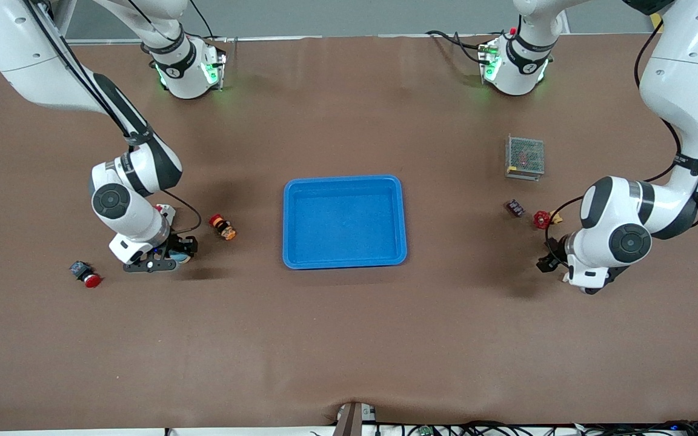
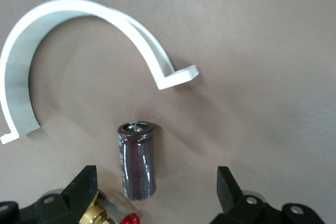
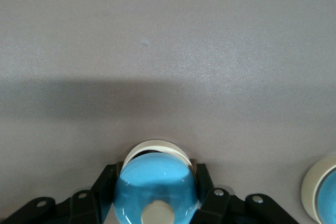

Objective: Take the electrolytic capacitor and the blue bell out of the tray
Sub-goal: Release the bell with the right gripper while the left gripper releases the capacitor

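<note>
My right gripper needs to release the bell now. The bell's cream base point(image 3: 157, 144) is at the table, so the bell would stand if I opened my right gripper now.
The capacitor point(image 2: 136, 161), a dark brown cylinder, lies on the table beside a white curved clip point(image 2: 79, 19). My left gripper point(image 2: 156, 187) is open and low over it, its fingers point(image 2: 84, 182) either side of it and apart from it. In the front view this gripper point(image 1: 552, 260) is at the left arm's end of the table and the arm hides the capacitor. The bell point(image 3: 156, 187) is a blue dome on a cream base. My right gripper point(image 3: 156, 178) is shut on it, low at the table point(image 1: 164, 260).
A blue tray point(image 1: 300, 257) sits mid-table. A metal mesh box point(image 1: 525, 156), a small dark part point(image 1: 514, 208) and a red valve wheel point(image 1: 541, 219) lie near the left arm. An orange-and-red button point(image 1: 223, 227) and a red push button point(image 1: 85, 274) lie near the right arm.
</note>
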{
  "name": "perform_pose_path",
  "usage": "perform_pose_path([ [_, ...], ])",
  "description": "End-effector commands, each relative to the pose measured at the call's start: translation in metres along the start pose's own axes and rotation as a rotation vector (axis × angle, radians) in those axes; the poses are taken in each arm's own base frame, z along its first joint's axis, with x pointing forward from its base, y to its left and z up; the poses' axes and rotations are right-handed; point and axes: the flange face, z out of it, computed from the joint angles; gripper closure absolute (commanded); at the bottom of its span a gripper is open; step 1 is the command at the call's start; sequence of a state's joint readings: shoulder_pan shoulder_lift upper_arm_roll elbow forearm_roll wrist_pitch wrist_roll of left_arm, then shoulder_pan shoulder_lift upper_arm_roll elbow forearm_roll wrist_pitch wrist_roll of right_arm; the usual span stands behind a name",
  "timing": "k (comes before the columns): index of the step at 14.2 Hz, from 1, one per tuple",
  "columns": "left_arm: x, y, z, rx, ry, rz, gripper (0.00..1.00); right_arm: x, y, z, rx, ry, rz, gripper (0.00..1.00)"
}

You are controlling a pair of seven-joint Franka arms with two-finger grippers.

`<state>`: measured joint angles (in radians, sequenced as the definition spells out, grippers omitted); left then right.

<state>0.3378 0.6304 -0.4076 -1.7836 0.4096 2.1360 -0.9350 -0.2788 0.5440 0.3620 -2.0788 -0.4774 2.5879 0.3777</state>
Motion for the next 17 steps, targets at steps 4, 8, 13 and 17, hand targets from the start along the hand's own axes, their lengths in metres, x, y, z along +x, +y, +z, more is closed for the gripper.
perform_pose_path([
  [4,-0.002,0.014,-0.066,0.002,0.054,0.044,0.00,-0.010,-0.007,0.002,-0.009,-0.014,0.067,0.00],
  [8,-0.001,0.008,-0.121,-0.008,0.116,0.122,0.00,0.006,0.005,-0.013,-0.033,-0.011,0.028,0.00],
  [13,-0.021,0.006,-0.179,-0.017,0.191,0.195,0.00,0.047,0.026,-0.071,-0.120,-0.075,-0.002,0.00],
  [17,-0.033,0.000,-0.227,0.002,0.212,0.264,0.00,0.079,0.049,-0.129,-0.080,-0.130,-0.009,0.00],
])
